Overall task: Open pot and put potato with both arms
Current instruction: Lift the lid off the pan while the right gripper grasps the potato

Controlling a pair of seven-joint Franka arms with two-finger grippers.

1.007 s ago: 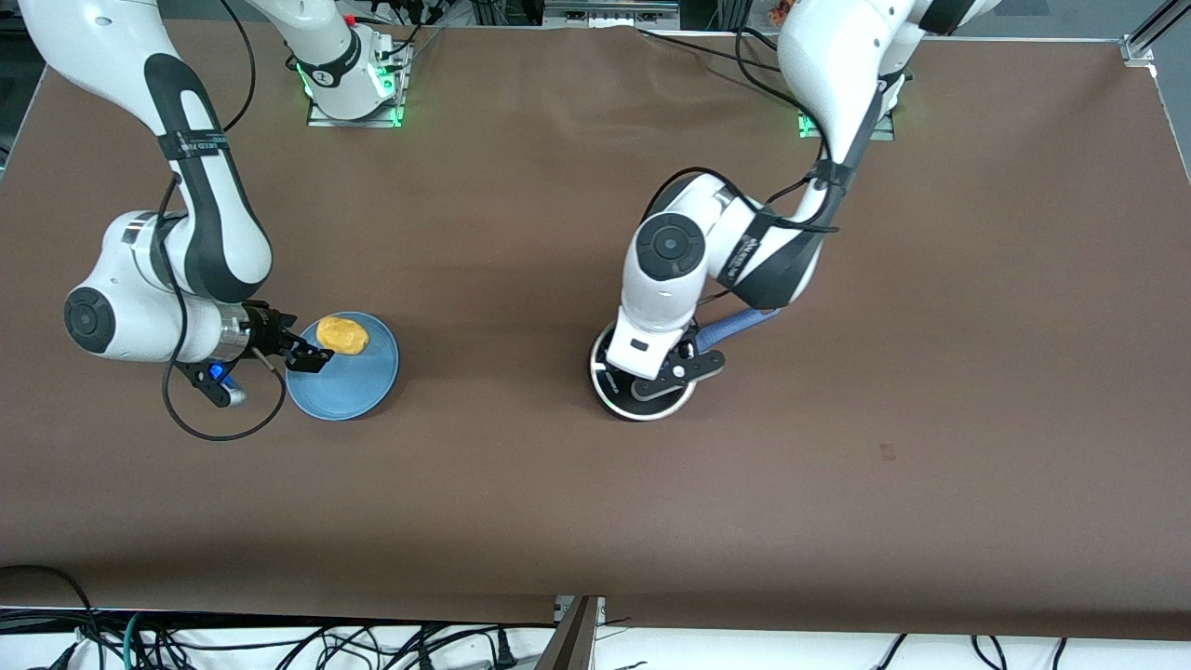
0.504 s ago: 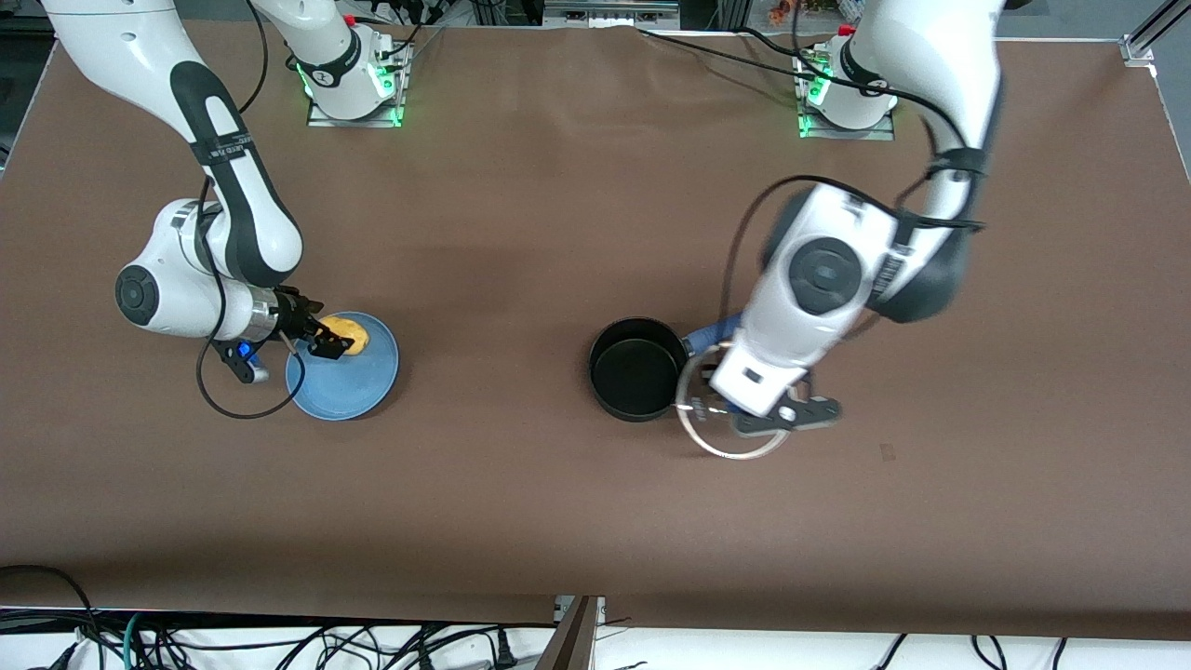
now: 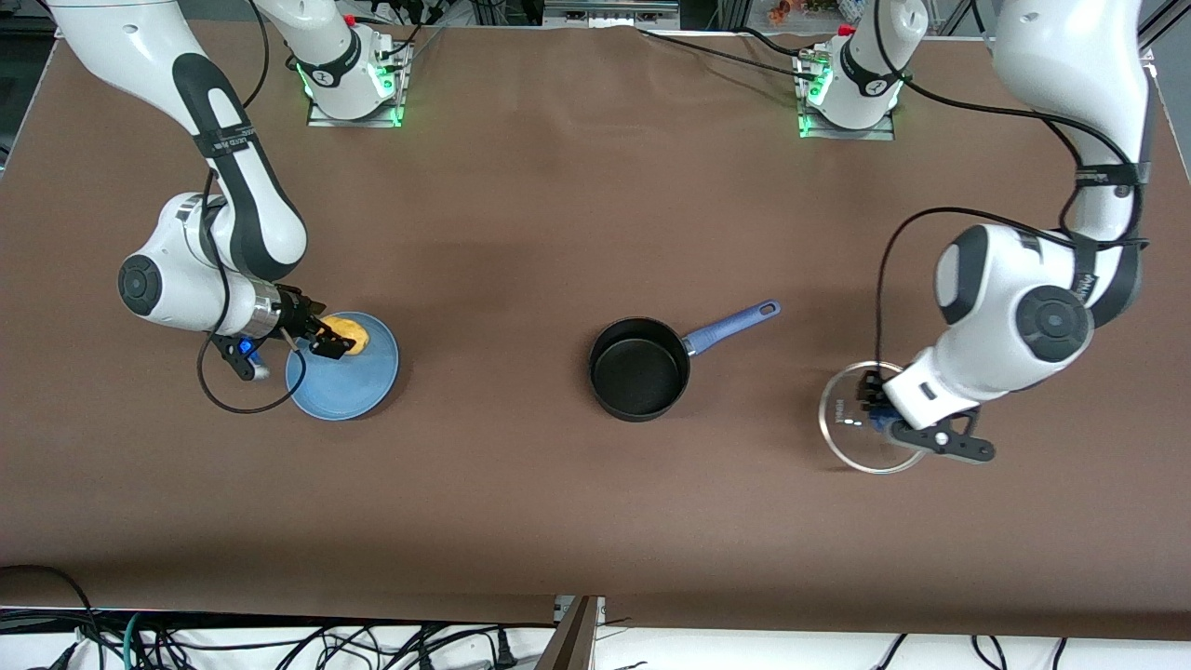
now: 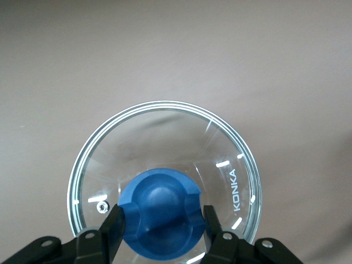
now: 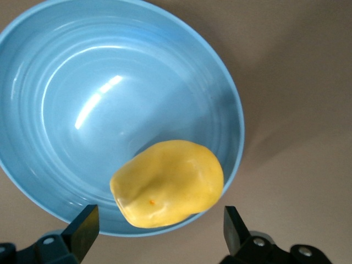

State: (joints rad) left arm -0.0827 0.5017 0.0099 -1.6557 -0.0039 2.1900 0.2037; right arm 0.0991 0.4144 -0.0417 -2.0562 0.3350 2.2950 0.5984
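Observation:
My right gripper should lower about 3 cm and move about 3 cm farther over the yellow potato before it closes. My fingers only reach the potato's near edge in the wrist view, so they would miss it if I closed now.
The black pot (image 3: 639,369) stands uncovered mid-table, its blue handle (image 3: 735,328) pointing toward the left arm's end. My left gripper (image 3: 879,421) is shut on the blue knob (image 4: 159,214) of the clear glass lid (image 3: 849,419), holding it low over the table toward the left arm's end of the pot. The yellow potato (image 3: 348,332) lies on the light-blue plate (image 3: 349,383) near its rim. My right gripper (image 3: 321,341) is open at the potato. In the right wrist view its fingers (image 5: 85,225) stand on either side of the potato (image 5: 168,182) without touching it.
The plate (image 5: 82,110) sits toward the right arm's end of the table. The two arm bases stand along the table edge farthest from the front camera. Brown tabletop lies between plate and pot. Cables hang off the edge nearest the front camera.
My left gripper lifted the lid off the pot and carried it toward the left arm's end of the table. My right gripper moved in over the plate to the potato.

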